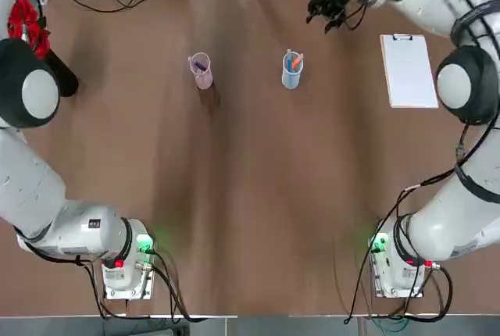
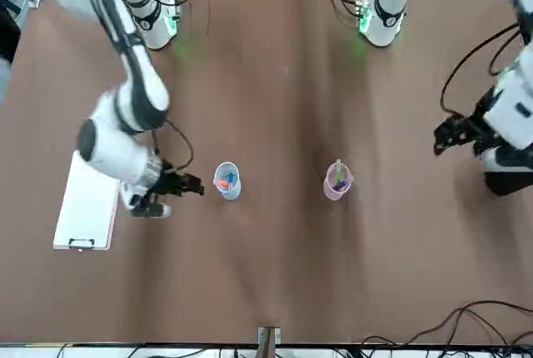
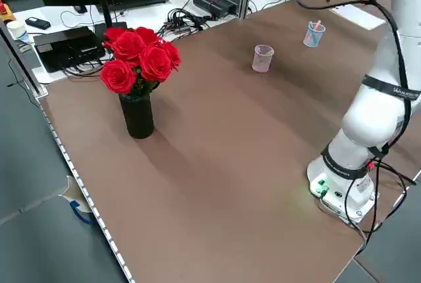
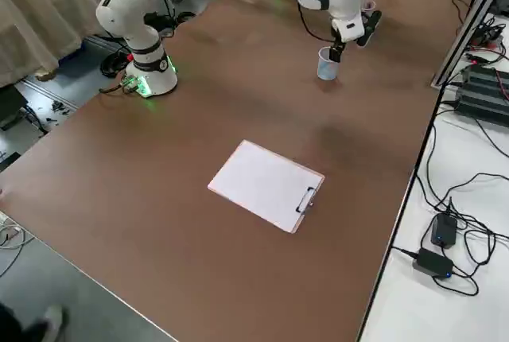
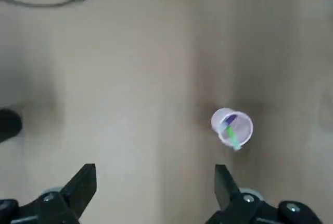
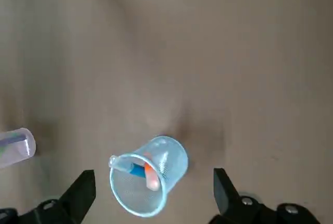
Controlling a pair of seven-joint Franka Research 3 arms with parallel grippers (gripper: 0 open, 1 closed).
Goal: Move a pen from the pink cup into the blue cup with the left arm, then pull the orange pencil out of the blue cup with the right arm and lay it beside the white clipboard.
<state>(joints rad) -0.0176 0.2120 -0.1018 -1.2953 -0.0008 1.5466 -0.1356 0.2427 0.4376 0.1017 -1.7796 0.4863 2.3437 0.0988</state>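
Observation:
I should next use my right gripper to grab the orange pencil by its clear end with the cap [image 2: 217, 182], so that I can lay it beside the white clipboard [image 2: 87, 206].
The pink cup [image 1: 201, 70] stands left of the blue cup [image 1: 291, 70] toward the table's far side. A purple and a green pen stand in the pink cup [image 5: 232, 127]. In the blue cup [image 6: 151, 179] lean a blue pen [image 6: 136, 170] and the orange pencil [image 6: 151, 176]. The white clipboard [image 1: 408, 70] lies flat at the far right. My right gripper [image 2: 187, 185] hangs open above the table, close to the blue cup [image 2: 226, 181] on its clipboard side. My left gripper [image 2: 454, 133] is open too, raised at the far left, well off from the pink cup [image 2: 337, 180].
A black vase of red roses [image 3: 138, 59] stands at the table's left edge near the left arm. Cables and power bricks [image 4: 441, 239] lie on the white bench past the table's far edge. Bare brown tabletop [image 1: 250, 195] lies between the cups and the arm bases.

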